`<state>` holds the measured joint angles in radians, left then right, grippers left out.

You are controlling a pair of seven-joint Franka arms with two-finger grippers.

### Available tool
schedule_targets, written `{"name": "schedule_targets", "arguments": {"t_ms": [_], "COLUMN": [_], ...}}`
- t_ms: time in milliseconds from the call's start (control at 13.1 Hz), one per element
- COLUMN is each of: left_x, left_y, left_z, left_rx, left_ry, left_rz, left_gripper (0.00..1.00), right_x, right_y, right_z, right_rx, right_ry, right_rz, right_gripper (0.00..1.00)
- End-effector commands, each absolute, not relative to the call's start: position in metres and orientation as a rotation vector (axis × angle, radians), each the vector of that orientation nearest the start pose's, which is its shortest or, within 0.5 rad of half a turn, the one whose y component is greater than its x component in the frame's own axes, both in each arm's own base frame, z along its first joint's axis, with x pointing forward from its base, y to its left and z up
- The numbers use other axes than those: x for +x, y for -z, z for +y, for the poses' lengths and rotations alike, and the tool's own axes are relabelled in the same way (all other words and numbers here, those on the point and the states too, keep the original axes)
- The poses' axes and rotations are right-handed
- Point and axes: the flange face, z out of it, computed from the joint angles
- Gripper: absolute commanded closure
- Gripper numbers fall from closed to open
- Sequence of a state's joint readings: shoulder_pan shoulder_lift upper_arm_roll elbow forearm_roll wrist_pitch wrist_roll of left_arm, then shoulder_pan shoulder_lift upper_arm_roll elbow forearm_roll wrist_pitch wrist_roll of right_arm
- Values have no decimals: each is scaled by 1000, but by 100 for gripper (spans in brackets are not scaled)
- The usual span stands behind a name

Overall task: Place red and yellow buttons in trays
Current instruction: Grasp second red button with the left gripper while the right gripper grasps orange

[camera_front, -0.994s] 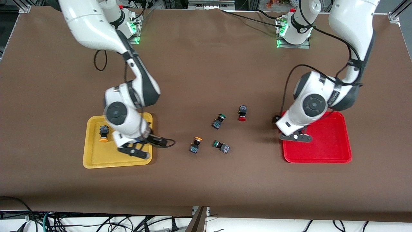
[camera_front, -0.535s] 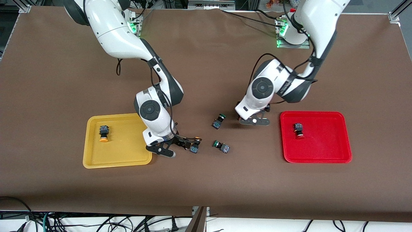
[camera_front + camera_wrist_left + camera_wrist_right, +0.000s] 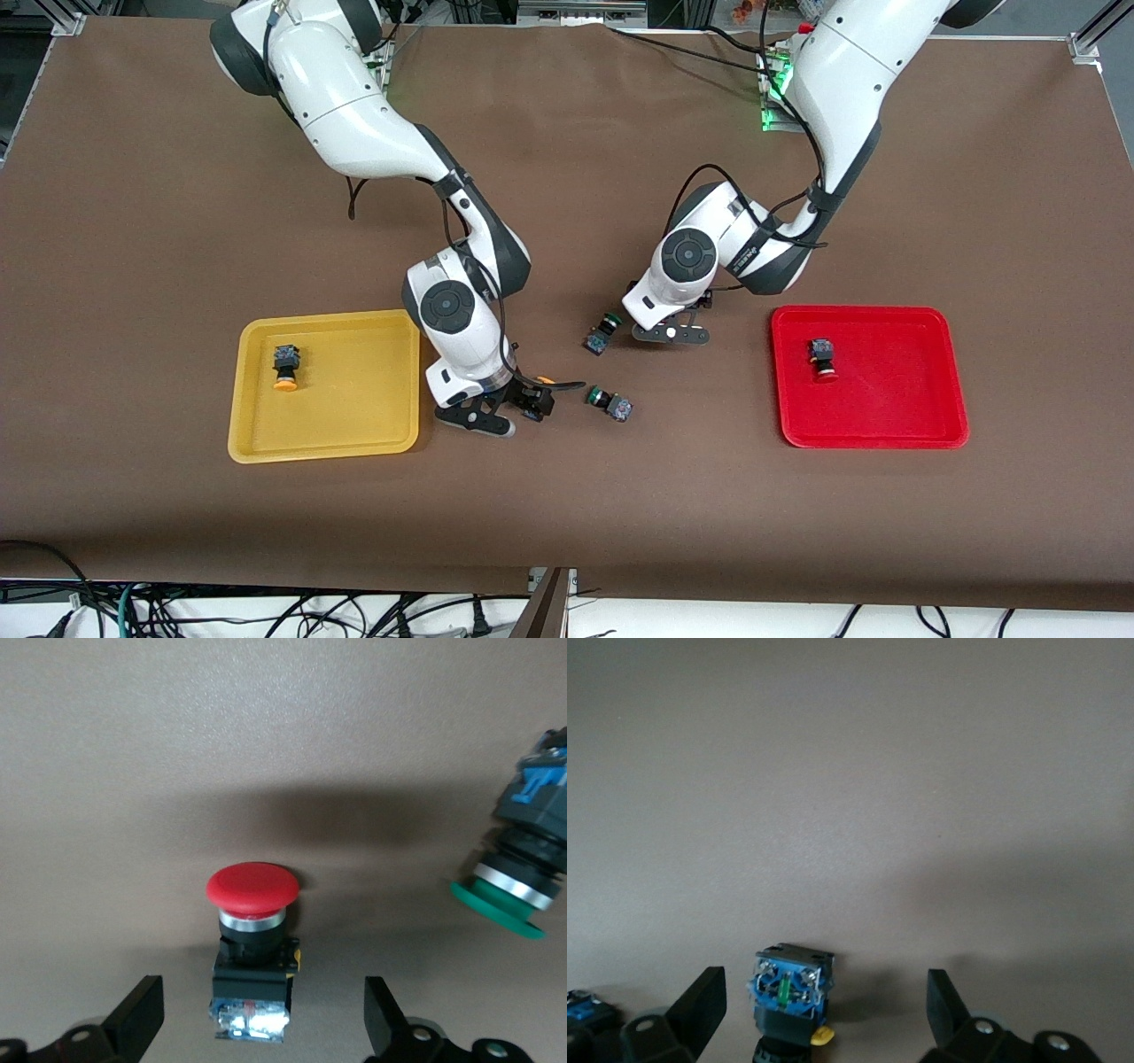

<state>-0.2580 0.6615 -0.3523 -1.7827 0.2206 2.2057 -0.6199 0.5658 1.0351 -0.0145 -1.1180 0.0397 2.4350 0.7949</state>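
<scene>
The red-capped button's dark body (image 3: 251,983) is between my left gripper's open fingers in the left wrist view, so my left gripper should close on it now.
In the left wrist view a red-capped button (image 3: 252,943) lies on the brown table between the open fingers of my left gripper (image 3: 259,1023), untouched. In the front view my left gripper (image 3: 666,326) hides it. My right gripper (image 3: 524,403) is low and open around a yellow-capped button (image 3: 538,400). In the right wrist view that button's blue body (image 3: 788,988) sits between the fingers of my right gripper (image 3: 819,1010), its cap cut off. The yellow tray (image 3: 354,425) holds one yellow button (image 3: 284,366). The red tray (image 3: 895,416) holds one red button (image 3: 821,357).
Two green-capped switches lie mid-table: one (image 3: 602,332) beside my left gripper, also in the left wrist view (image 3: 523,868), and one (image 3: 611,403) beside my right gripper, toward the left arm's end of the table. The yellow tray's rim is close to my right gripper.
My right gripper left the yellow tray and came down around the yellow button. My left gripper left a red button in the red tray and moved over the other red button.
</scene>
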Motion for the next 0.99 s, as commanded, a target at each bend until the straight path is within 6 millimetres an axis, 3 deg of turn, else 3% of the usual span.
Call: {"name": "schedule_targets", "arguments": {"t_ms": [0, 382, 459, 611, 688, 917], "left_x": [531, 538, 542, 553, 564, 599], "left_y": [-180, -189, -198, -227, -243, -290], "left_z": [-349, -344, -341, -324, -304, -228], "left_rx": [-3027, -3029, -3028, -3005, -3003, -2969], "left_ry": [-238, -227, -215, -210, -209, -285], "left_rz": [187, 184, 173, 145, 181, 320], "left_gripper": [30, 84, 86, 88, 88, 87], "right_x": [675, 670, 670, 671, 671, 671], "right_y": [-202, -186, -186, -187, -188, -193], "right_z": [430, 438, 438, 438, 438, 437], "right_rx": [-2902, -2901, -2899, -2904, -2907, -2920], "right_ry": [348, 377, 380, 386, 386, 374], "right_rz": [383, 356, 355, 343, 335, 332], "right_gripper": [0, 2, 20, 82, 100, 100]}}
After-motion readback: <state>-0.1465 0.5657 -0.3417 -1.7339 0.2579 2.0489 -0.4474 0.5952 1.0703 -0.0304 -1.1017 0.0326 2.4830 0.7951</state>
